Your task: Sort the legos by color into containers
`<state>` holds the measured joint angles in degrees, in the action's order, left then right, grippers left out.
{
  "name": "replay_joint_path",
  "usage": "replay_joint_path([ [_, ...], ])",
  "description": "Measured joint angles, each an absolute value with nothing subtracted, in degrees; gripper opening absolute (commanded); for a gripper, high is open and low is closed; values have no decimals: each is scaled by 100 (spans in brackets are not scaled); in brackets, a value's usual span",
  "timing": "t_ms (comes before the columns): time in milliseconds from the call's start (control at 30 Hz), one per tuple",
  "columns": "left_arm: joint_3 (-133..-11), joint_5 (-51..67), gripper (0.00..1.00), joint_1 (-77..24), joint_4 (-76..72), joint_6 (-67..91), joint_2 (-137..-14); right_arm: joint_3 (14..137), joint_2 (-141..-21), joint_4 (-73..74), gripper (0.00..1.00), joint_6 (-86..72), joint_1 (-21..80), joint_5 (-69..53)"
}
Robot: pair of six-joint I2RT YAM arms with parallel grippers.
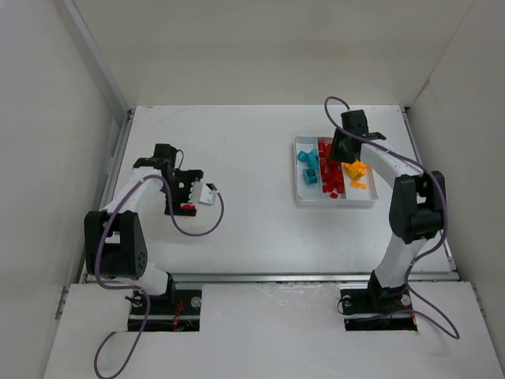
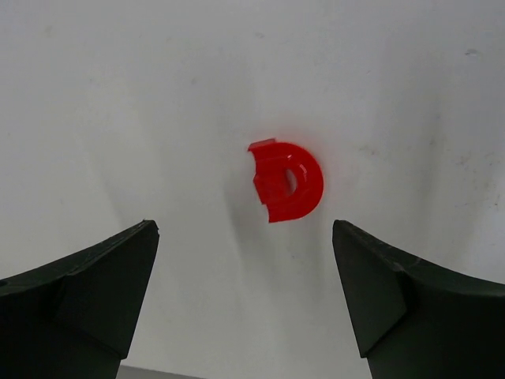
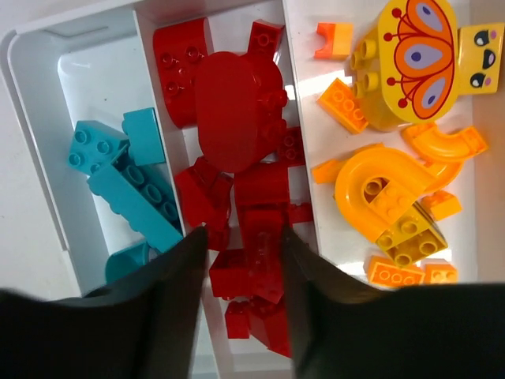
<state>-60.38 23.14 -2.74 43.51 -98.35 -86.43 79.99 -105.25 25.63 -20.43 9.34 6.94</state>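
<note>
The left gripper grabs the red D-shaped lego's curved rim and opposite side next, to pick the lego up off the table for sorting with the reds.
One red D-shaped lego (image 2: 288, 181) lies alone on the white table, just ahead of my left gripper (image 2: 245, 229). That gripper is open, its dark fingers wide on either side and touching nothing. From above, this lego (image 1: 188, 208) sits under the left gripper (image 1: 187, 200). The white tray (image 1: 297, 189) holds teal legos (image 1: 308, 166), red legos (image 1: 331, 175) and orange legos (image 1: 357, 170) in separate compartments. My right gripper (image 3: 241, 237) hovers over the red pile (image 3: 233, 110) in the middle compartment, jaws apart, gripping nothing. Teal bricks (image 3: 126, 174) lie left, orange ones (image 3: 379, 189) right.
A yellow piece with a butterfly print (image 3: 414, 55) sits in the orange compartment. The tray's white rim (image 3: 31, 63) stands raised on the left. White walls enclose the table (image 1: 252, 229) on three sides.
</note>
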Motion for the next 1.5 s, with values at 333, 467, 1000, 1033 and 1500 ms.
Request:
replay_joint_path([
  [333, -5675, 1898, 92, -506, 4460, -10460, -8932, 7992, -10525, 2578, 67, -1900, 937, 642],
  [467, -5675, 1820, 87, -624, 4316, -10331, -9238, 7992, -10523, 2578, 67, -1841, 937, 554],
  [1000, -5529, 1455, 16, -681, 3874, -9996, -9380, 8073, -10138, 2805, 70, -1643, 937, 513],
  [1033, -5522, 1463, 14, -681, 3859, -9996, -9380, 8097, -10127, 2808, 70, -1629, 937, 513],
  [1500, -5516, 1500, 0, -718, 3828, -9848, -9380, 8510, -10630, 2987, 84, -1433, 937, 250],
])
